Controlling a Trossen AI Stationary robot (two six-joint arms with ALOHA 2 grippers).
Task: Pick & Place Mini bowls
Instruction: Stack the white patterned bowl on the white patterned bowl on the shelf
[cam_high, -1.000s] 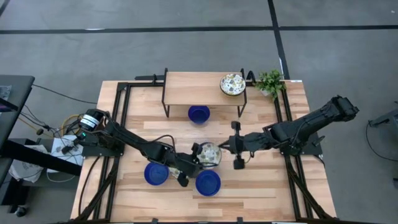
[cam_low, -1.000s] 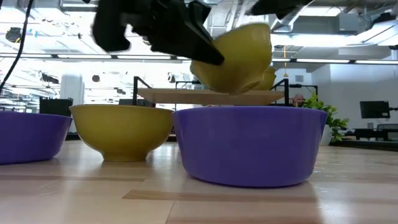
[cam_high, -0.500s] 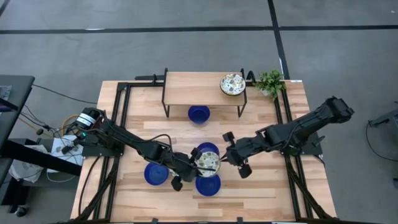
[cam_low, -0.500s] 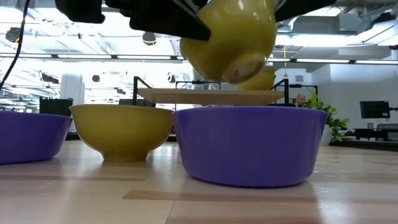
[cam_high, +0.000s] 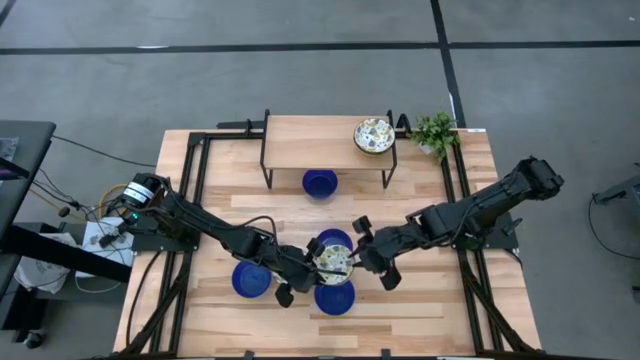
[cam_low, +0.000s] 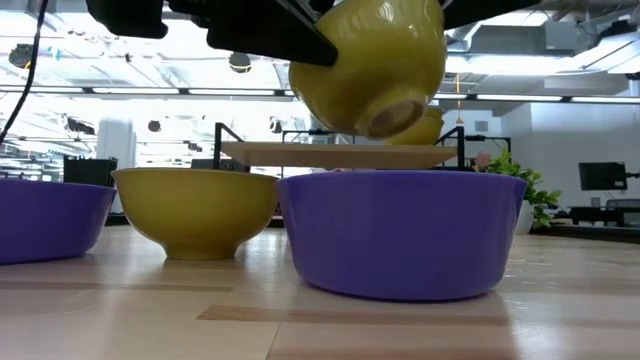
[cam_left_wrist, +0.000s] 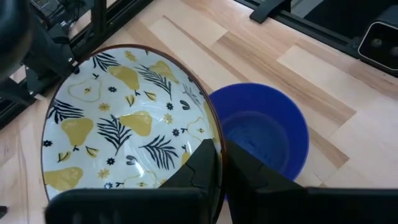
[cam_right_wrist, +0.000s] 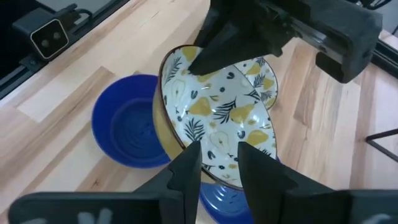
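Observation:
The right gripper grabs its bare rim (cam_high: 352, 262) next, to add the bowl to the shelf's stack (cam_high: 374, 135).
A mini bowl, cream with yellow pears and dark leaves inside (cam_left_wrist: 124, 124) and yellow outside (cam_low: 375, 70), hangs tilted above the table's middle (cam_high: 333, 262). My left gripper (cam_left_wrist: 217, 155) is shut on it. My right gripper (cam_right_wrist: 219, 155) is open. Its fingers stand on either side of the bowl's opposite rim (cam_right_wrist: 217, 177), and whether they touch it I cannot tell. Blue mini bowls rest on their bases under and beside it (cam_high: 335, 298) (cam_high: 250, 280) (cam_high: 335, 238). Another yellow bowl (cam_low: 195, 210) stands on the table. My left gripper pinches the patterned bowl's rim (cam_left_wrist: 211, 134), one finger inside the bowl and one outside. It comes from the table's left, slanting slightly downward. The bowl is lifted clear of the table and tilted, its foot (cam_low: 395, 115) showing from below.
A low wooden shelf (cam_high: 320, 142) at the far side carries another patterned bowl (cam_high: 373, 135), and a blue bowl (cam_high: 320, 183) sits under it. A small green plant (cam_high: 435, 130) stands at the far right. Black frame rails run along both table sides.
My right gripper has moved toward the table's left, down to the held bowl, and has rolled. My left gripper has carried the patterned bowl a little toward the near edge and tipped it further, uncovering a blue bowl behind it.

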